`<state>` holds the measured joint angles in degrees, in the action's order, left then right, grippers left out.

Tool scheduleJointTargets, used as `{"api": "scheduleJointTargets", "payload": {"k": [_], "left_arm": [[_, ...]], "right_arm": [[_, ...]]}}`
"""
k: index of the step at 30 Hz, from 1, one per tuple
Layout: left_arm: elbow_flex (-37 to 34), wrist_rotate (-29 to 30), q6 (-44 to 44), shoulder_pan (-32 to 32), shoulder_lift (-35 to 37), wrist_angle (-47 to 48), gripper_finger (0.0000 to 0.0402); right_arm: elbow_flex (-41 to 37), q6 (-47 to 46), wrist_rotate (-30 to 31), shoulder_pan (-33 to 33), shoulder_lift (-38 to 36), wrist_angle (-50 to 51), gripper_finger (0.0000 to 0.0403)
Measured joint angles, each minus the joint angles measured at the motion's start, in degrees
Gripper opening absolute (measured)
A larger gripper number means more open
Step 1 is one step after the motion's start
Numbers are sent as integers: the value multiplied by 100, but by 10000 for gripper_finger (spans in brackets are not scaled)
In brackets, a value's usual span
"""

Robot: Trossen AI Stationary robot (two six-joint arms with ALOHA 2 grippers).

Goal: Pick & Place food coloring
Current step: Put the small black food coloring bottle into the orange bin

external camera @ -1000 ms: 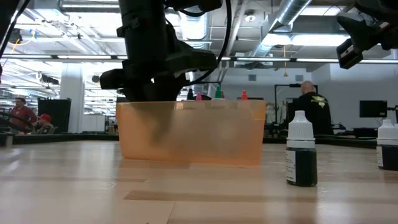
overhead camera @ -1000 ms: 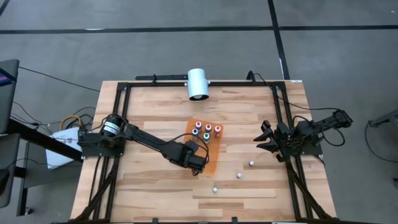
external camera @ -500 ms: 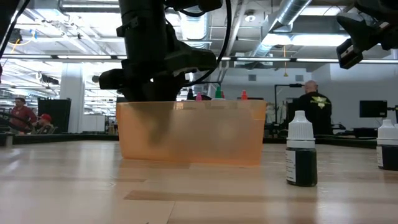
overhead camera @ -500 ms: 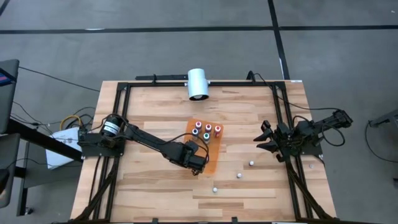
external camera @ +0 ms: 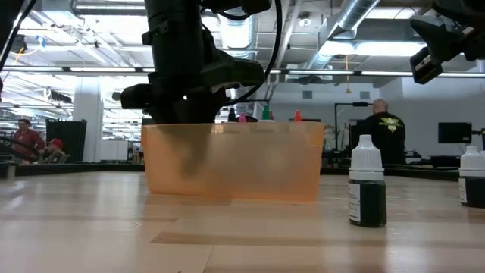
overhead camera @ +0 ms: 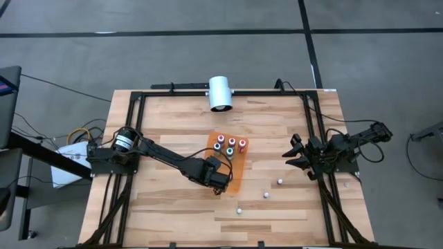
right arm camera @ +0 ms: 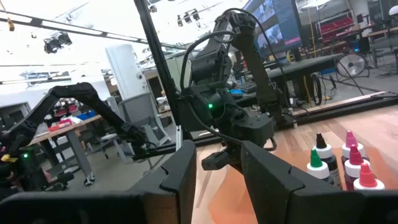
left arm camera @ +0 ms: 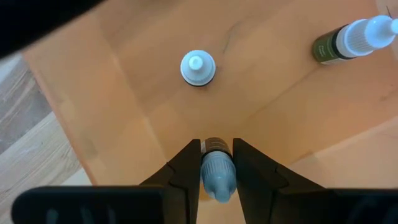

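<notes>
The pale-capped bottle (left arm camera: pixel 217 168) stands low on the orange tray (left arm camera: pixel 168 124) in the left wrist view, so it is now time for my left gripper to release the bottle.
An orange tray (overhead camera: pixel 237 169) sits mid-table and shows as a translucent orange box (external camera: pixel 235 163) in the low view. Several food coloring bottles (overhead camera: pixel 231 144) with red and teal tops stand in its far part. My left gripper (overhead camera: pixel 220 174) points down into its near part, shut on one pale-capped bottle (left arm camera: pixel 217 171). Beside it a white-capped bottle (left arm camera: pixel 198 67) stands on the tray floor, and a dark green one (left arm camera: pixel 351 40) is farther off. Three loose bottles (overhead camera: pixel 265 196) stand on the table to the near right. My right gripper (right arm camera: pixel 217 168) waits open at the right edge (overhead camera: pixel 294 153). My left gripper pinches the bottle between its two fingers (left arm camera: pixel 186 165), one on each side of its cap and neck (left arm camera: pixel 217 180). The fingers come from above, pointing down along the bottle. The bottle is upright, cap up. Whether its base rests on the tray floor (left arm camera: pixel 124 93) I cannot tell.
A white cylinder (overhead camera: pixel 220 93) lies at the table's far edge. In the low view one loose bottle (external camera: pixel 367 189) stands right of the tray and another (external camera: pixel 471 178) at the picture's right edge. A black frame (overhead camera: pixel 131 138) runs around the table. People show in the room behind.
</notes>
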<state>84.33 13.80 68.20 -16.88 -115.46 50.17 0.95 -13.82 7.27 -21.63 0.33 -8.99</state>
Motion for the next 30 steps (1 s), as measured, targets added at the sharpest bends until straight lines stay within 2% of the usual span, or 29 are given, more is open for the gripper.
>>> {"api": "scheduleJointTargets", "payload": {"k": [17, 26, 30], "left_arm": [[0, -38, 0, 0, 4, 0, 76], [0, -44, 133, 0, 4, 44, 146], [0, -45, 131, 0, 4, 42, 165]], "right_arm": [[0, -1, -1, 0, -2, -2, 116], [0, -1, -2, 1, -2, -2, 116], [0, -1, 0, 1, -2, -2, 116]]}}
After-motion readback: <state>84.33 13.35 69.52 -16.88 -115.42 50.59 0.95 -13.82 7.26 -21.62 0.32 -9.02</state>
